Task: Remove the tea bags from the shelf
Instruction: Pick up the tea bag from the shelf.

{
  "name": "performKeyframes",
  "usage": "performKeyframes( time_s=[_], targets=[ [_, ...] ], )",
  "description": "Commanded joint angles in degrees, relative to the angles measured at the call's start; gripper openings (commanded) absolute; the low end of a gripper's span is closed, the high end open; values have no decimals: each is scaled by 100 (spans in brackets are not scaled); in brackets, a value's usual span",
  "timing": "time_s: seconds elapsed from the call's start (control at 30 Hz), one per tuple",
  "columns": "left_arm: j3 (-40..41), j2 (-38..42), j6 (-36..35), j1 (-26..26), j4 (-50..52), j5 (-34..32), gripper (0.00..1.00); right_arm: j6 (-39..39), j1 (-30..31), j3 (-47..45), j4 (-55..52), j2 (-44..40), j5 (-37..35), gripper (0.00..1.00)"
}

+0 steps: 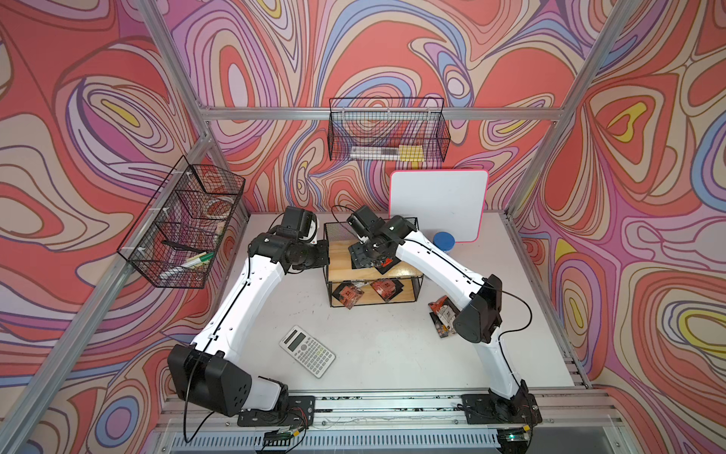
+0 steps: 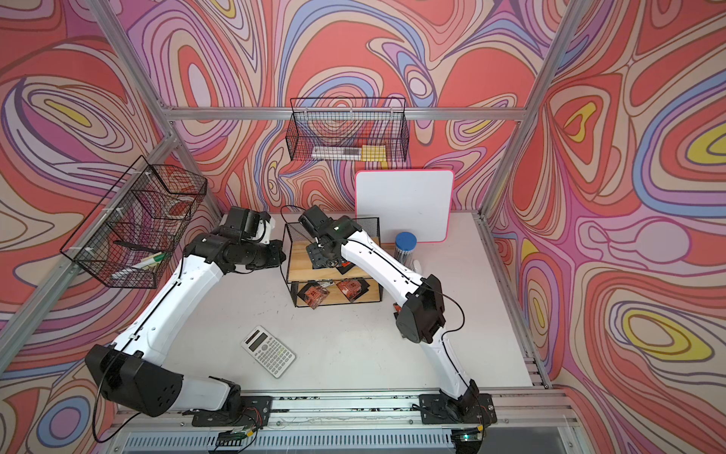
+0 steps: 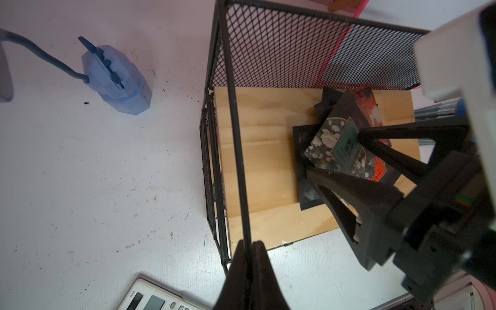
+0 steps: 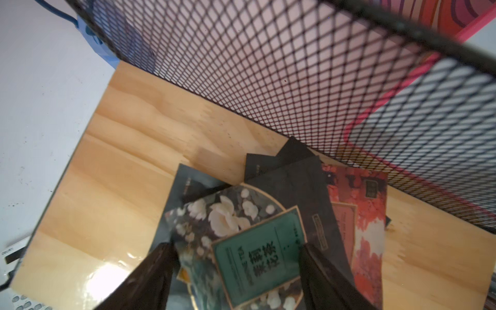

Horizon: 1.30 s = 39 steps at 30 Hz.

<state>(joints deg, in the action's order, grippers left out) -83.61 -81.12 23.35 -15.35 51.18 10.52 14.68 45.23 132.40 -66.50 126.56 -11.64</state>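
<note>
My right gripper is reaching down with both fingers to the green-label bag, beside the bag's flowered edge and dark margin, and it will close on the bag.
The shelf [image 1: 340, 259] stands mid-table, with two wooden boards in a black wire frame. Several tea bags lie piled on its top board [image 4: 139, 150]. A green-label tea bag [image 4: 257, 252] lies tilted on top of the pile, beside a red one [image 4: 359, 214]. My right gripper [image 4: 233, 252] is open over the pile, one finger on each side of the green-label bag [image 3: 341, 145]. Two red tea bags [image 1: 349, 293] [image 1: 383, 289] lie on the lower board. More tea bags [image 1: 442, 314] lie on the table to the right, partly behind the right arm. My left gripper [image 3: 249, 244] is shut on the shelf's front-left wire post.
A calculator [image 1: 307, 351] lies on the table in front of the shelf. A whiteboard [image 1: 438, 204] stands behind the shelf at the right, and a blue-lidded jar [image 1: 444, 240] stands just right of the shelf. A pale blue cabled object [image 3: 118, 77] sits left of the shelf. Wire baskets [image 1: 184, 224] [image 1: 389, 129] hang on the walls.
</note>
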Motion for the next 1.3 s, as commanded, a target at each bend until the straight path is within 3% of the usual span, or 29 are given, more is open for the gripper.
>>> performKeyframes(
  time_s=[0.0, 0.17, 0.83, 1.13, 1.27],
  targets=[
    [-90, 6, -66, 2, 128, -103, 0, 88, -41, -236, 22, 115, 107, 69],
    [-85, 20, -59, 0, 124, -110, 0, 152, -46, -616, 96, -38, 50, 64],
    [-41, 44, -43, -3, 120, -94, 0, 428, -111, -469, 269, -155, 400, 16],
    [-41, 31, -35, -3, 85, -59, 0, 699, -256, -399, 400, -292, 875, 1],
    [-67, 17, -33, -3, 82, -59, 0, 712, -262, -371, 445, -342, 836, 0]
  ],
)
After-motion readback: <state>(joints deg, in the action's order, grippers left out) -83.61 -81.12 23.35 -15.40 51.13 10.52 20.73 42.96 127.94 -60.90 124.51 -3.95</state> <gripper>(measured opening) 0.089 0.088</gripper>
